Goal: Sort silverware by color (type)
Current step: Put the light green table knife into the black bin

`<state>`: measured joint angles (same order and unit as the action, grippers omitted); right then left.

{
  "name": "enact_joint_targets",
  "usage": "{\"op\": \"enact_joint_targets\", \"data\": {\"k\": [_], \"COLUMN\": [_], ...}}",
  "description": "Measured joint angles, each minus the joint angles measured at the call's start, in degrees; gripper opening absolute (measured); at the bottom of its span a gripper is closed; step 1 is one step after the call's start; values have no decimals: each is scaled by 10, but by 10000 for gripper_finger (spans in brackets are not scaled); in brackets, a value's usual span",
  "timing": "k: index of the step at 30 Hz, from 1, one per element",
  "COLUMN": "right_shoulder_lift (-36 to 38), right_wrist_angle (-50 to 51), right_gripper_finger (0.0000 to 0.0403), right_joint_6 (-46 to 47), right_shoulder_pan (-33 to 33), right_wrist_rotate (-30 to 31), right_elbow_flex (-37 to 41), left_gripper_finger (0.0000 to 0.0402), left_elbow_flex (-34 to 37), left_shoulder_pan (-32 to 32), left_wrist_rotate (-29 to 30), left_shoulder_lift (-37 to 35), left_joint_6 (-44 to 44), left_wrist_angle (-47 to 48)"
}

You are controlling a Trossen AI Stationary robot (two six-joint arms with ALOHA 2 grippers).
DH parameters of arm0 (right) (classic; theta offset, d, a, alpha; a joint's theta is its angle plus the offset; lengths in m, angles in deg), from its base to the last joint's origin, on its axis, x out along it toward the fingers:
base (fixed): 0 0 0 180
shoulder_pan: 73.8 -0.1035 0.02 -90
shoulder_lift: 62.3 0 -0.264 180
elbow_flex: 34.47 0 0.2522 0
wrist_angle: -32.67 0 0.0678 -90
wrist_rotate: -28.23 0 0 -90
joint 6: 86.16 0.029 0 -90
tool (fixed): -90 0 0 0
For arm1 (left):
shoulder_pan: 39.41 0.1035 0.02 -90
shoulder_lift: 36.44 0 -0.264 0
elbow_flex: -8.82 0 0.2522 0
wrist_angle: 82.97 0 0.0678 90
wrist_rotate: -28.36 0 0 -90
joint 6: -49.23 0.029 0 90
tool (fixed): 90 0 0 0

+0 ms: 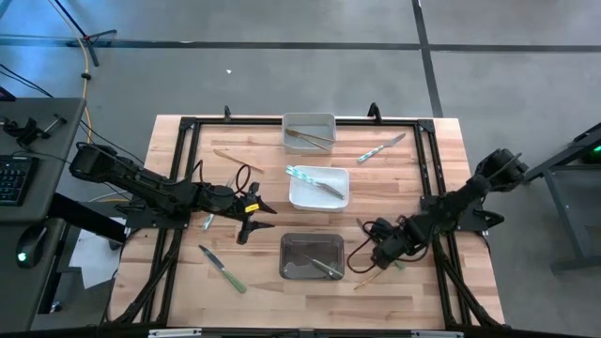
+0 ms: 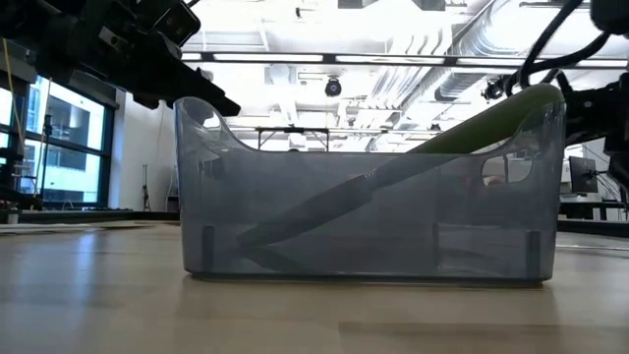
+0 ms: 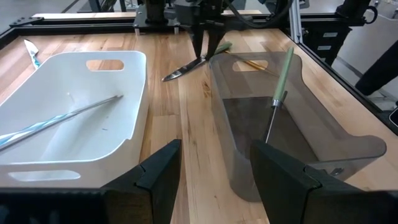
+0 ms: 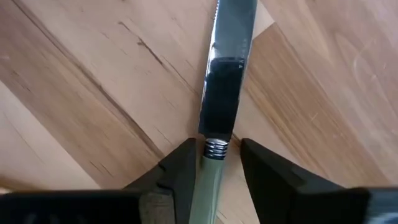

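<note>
The green knife should go into the dark grey bin, so my right gripper will grab it by its handle (image 4: 208, 186) next.
My right gripper (image 1: 375, 259) (image 4: 218, 163) is low over the table's right near part, open. Its fingers stand on either side of a green-handled knife (image 4: 222, 87) that lies flat on the wood, at the handle (image 4: 207, 186) just behind the ferrule. A gap shows on one side. The left wrist view shows this gripper (image 3: 206, 53) pointing down beside the grey bin. My left gripper (image 1: 265, 218) (image 3: 214, 171) is open and empty, between the white bin (image 1: 319, 199) and the grey bin (image 1: 296, 246). The grey bin holds a green knife (image 3: 278, 87) leaning on its wall.
A clear bin (image 1: 310, 122) at the far edge holds tan-handled pieces; the white bin holds blue-handled ones (image 3: 56, 118). Loose on the table are a blue knife (image 1: 380, 148), a green knife (image 1: 223, 268) and a tan piece (image 1: 235, 158). A black frame rims the table.
</note>
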<state>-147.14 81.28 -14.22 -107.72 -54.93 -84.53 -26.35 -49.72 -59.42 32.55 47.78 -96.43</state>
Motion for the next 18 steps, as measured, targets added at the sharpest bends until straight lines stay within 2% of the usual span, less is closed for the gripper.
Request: {"op": "enact_joint_targets", "data": {"k": [4, 9, 18], "right_shoulder_lift": [-3, -1, 35], "right_wrist_angle": [2, 2, 59], "right_gripper_finger": [95, 18, 6], "right_joint_6": [-2, -8, -36], "right_shoulder_pan": [-4, -4, -1], "right_wrist_rotate": [1, -2, -20], "right_elbow_flex": [0, 0, -79], "left_gripper_finger": [181, 181, 181], "left_elbow_flex": [0, 0, 0], "left_shoulder_pan": [0, 0, 0], "left_wrist_rotate": [0, 0, 0], "left_shoulder_lift": [0, 0, 0], "left_joint_6": [-4, -5, -5], "left_wrist_angle": [0, 0, 0]}}
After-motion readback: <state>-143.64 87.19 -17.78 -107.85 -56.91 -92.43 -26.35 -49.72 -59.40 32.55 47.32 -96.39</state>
